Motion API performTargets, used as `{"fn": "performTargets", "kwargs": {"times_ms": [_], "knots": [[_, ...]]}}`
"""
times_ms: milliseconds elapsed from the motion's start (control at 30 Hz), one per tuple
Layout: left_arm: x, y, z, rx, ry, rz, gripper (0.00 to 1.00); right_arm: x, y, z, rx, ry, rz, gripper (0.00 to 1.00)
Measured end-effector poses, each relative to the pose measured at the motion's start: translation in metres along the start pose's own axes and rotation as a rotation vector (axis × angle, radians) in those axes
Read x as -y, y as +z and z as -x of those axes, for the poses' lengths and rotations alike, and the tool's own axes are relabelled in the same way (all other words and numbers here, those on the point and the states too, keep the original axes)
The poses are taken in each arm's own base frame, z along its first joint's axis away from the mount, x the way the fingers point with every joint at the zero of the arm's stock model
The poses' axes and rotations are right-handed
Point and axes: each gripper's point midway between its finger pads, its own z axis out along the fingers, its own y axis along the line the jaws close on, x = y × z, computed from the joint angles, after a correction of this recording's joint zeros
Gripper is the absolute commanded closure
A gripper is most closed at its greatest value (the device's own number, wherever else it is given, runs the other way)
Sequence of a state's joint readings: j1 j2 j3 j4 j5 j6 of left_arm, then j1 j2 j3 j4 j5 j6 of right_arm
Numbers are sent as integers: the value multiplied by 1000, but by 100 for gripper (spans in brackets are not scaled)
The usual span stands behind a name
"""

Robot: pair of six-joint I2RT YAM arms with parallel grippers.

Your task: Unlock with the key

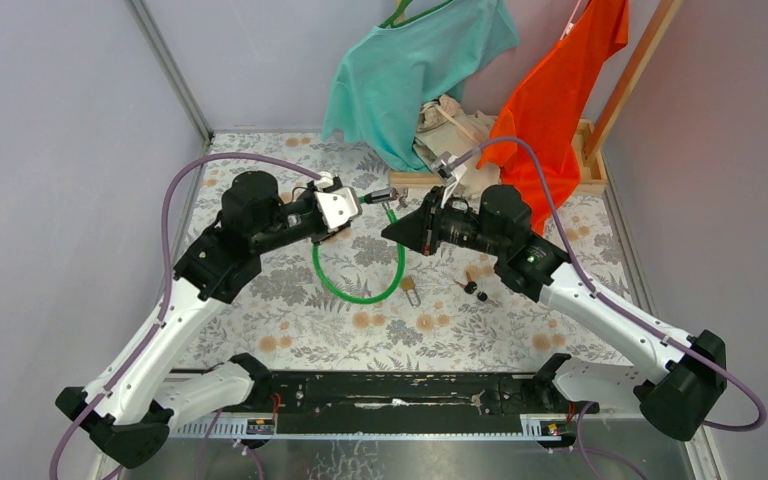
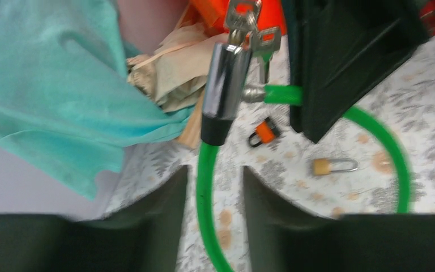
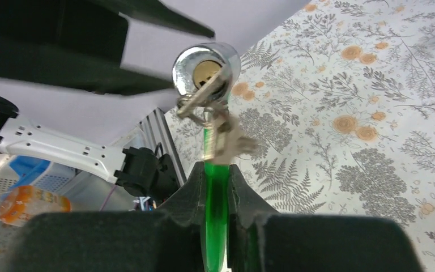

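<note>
My left gripper needs to reach the cable lock's chrome cylinder (image 1: 379,196) (image 2: 222,89) and grip its body, so that the keys and side socket stay free to unlock the cable.
A green cable lock (image 1: 360,290) loops over the flowered cloth, and its chrome cylinder (image 2: 225,85) is lifted between the arms. Bare silver keys (image 3: 218,127) hang from the cylinder's keyhole (image 3: 204,72). My right gripper (image 3: 217,170) is shut on the green cable just below the cylinder. My left gripper (image 2: 215,187) is open, with the cable running between its fingers and a gap on each side. A small orange padlock (image 2: 264,132) lies on the cloth. The tiny black-headed key (image 1: 477,291) lies beside it, away from both grippers.
A brass padlock (image 2: 334,166) lies on the cloth just to the right of the cable loop. A teal shirt (image 1: 415,60) and an orange shirt (image 1: 560,100) hang at the back over a wooden rack (image 1: 590,160). Grey walls close in the left and right sides.
</note>
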State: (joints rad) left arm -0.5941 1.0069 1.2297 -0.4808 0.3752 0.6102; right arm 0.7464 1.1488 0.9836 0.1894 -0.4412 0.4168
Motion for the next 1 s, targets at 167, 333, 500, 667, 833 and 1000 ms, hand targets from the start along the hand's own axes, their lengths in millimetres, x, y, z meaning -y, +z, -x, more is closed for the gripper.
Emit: {"fn": "performTargets", "kwargs": {"times_ms": [167, 333, 500, 667, 833, 1000], "knots": [[16, -6, 17, 60, -53, -85, 36, 3, -3, -12, -50, -26, -2, 100], [32, -6, 26, 74, -91, -194, 35, -1, -7, -34, -166, -37, 31, 100], [42, 0, 22, 36, -123, -311, 36, -19, -6, -46, -256, -69, 104, 100], [52, 1, 12, -30, -212, -462, 50, -33, -8, -55, -314, -107, 151, 100], [62, -7, 3, -80, -280, -597, 68, -30, -10, -61, -338, -116, 143, 100], [67, -18, 0, -87, -260, -647, 92, -34, -10, -64, -350, -122, 157, 100]]}}
